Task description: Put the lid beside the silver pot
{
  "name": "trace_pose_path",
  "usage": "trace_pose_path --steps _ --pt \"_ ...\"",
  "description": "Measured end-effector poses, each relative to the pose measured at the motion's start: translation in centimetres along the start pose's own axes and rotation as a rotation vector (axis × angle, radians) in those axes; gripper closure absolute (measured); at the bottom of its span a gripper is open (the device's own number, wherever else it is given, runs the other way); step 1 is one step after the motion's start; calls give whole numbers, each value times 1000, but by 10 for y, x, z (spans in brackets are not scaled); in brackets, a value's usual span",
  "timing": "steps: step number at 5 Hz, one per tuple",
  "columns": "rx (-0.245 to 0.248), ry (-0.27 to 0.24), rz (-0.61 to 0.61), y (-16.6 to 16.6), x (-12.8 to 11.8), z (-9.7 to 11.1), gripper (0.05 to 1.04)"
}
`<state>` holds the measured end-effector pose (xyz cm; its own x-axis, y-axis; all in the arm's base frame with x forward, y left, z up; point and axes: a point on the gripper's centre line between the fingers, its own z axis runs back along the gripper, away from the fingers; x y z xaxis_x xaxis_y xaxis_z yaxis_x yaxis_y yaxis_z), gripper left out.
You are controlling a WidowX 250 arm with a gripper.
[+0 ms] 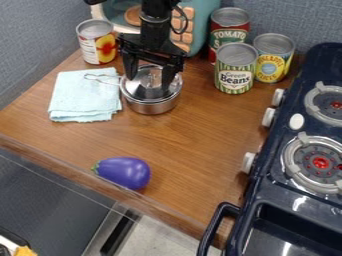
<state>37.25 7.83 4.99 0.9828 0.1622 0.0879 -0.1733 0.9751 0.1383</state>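
Observation:
My gripper grabs the lid by its center knob next, to set the lid beside the silver pot (152, 107).
The black gripper (148, 83) hangs over the silver pot, open, with one finger on each side of the middle of the lid. The shiny lid (141, 90) lies on top of the silver pot (152, 107), partly covered by the fingers. The pot stands on the upper part of the wooden counter, its wire handle pointing left over a light blue cloth.
The folded cloth (85, 99) lies left of the pot. A can (97, 42) stands behind the cloth, and several cans, one of green beans (235, 70), stand to the right. A purple eggplant (125, 172) lies near the front edge. The dark stove (300, 132) borders the right side.

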Motion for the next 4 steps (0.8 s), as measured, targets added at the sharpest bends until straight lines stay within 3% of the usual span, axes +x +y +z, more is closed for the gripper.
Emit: trace_pose_path --steps 1,2,4 --pt "-27 17 -3 1 -1 -8 83" --pt "-54 15 -29 -3 7 -10 145" --pt "-95 -3 -46 -3 13 -12 714"
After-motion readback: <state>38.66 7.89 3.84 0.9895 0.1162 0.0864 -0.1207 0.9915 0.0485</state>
